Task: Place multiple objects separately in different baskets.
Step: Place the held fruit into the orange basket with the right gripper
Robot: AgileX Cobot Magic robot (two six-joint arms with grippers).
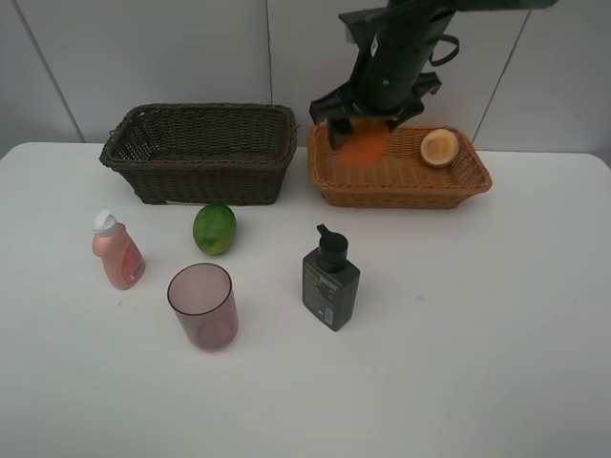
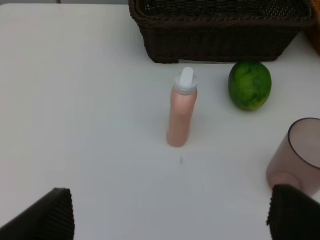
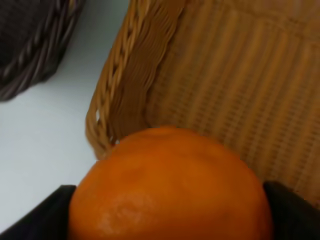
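Observation:
The orange hangs high above the tan basket's corner, so it's too early for my right gripper to let go of the orange. It should first move about 11 cm across, farther in over the basket, and lower the orange about 8 cm.
My right gripper (image 1: pixel 362 131) is shut on the orange (image 1: pixel 364 147) and holds it over the left end of the light tan basket (image 1: pixel 401 186). In the right wrist view the orange (image 3: pixel 170 192) fills the space between the fingers (image 3: pixel 292 210), above the tan basket's corner (image 3: pixel 125 95). A peach-like fruit (image 1: pixel 440 147) lies in that basket at its right. The dark brown basket (image 1: pixel 196 157) looks empty. The green fruit (image 1: pixel 215 228), pink bottle (image 1: pixel 116 251), mauve cup (image 1: pixel 202 305) and dark pump bottle (image 1: pixel 330 280) stand on the table. My left gripper (image 2: pixel 170 220) is open, short of the pink bottle (image 2: pixel 181 110).
The white table (image 1: pixel 477 334) runs to a pale wall behind the baskets. In the left wrist view the green fruit (image 2: pixel 249 85) sits in front of the dark basket (image 2: pixel 220 30), and the cup (image 2: pixel 297 155) is by one fingertip (image 2: pixel 295 217).

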